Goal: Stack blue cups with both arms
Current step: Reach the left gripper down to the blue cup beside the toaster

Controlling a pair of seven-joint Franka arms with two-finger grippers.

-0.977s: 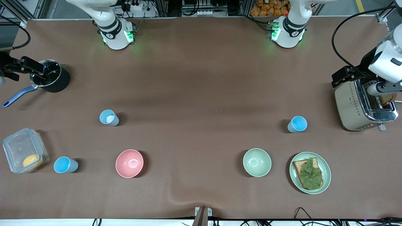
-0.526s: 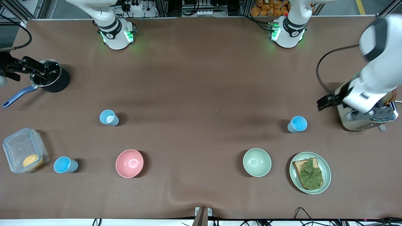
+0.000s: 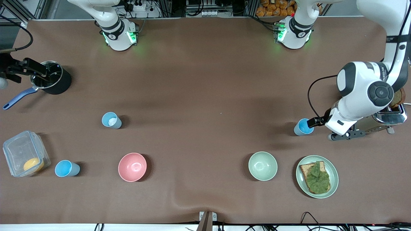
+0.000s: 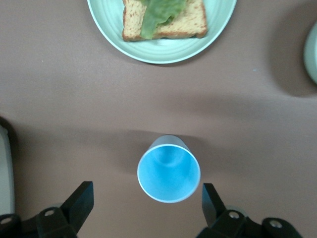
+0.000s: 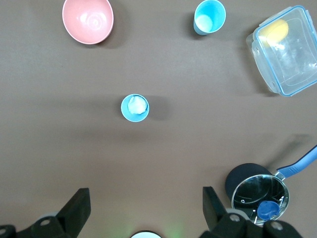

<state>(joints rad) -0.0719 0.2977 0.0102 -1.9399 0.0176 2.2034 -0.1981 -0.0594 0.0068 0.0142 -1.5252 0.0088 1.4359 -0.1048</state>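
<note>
My left gripper grips the blue cup by its rim next, to stack it with the others.
Three blue cups stand upright and apart on the brown table. One [image 3: 303,127] is toward the left arm's end. One with something white inside [image 3: 111,120] and one [image 3: 66,168] beside the clear box are toward the right arm's end. My left gripper [image 3: 335,128] hangs beside and above the first cup, mostly hidden under its wrist. In the left wrist view that cup [image 4: 169,168] lies just ahead of the wide-open, empty left gripper [image 4: 147,192]. My right gripper [image 3: 22,68] waits high beside the pot, open and empty [image 5: 144,198]. Its view shows two cups [image 5: 134,107] [image 5: 209,16].
A pink bowl [image 3: 132,166] and a pale green bowl [image 3: 262,166] sit nearer the front camera. A green plate with toast and lettuce [image 3: 332,184] lies beside the green bowl. A toaster [image 3: 390,116] is partly under the left arm. A black pot [image 3: 61,84] and a clear box [image 3: 19,150] stand at the right arm's end.
The left arm has swung from over the toaster down toward the blue cup at its end of the table. The right arm and all the cups have not moved.
</note>
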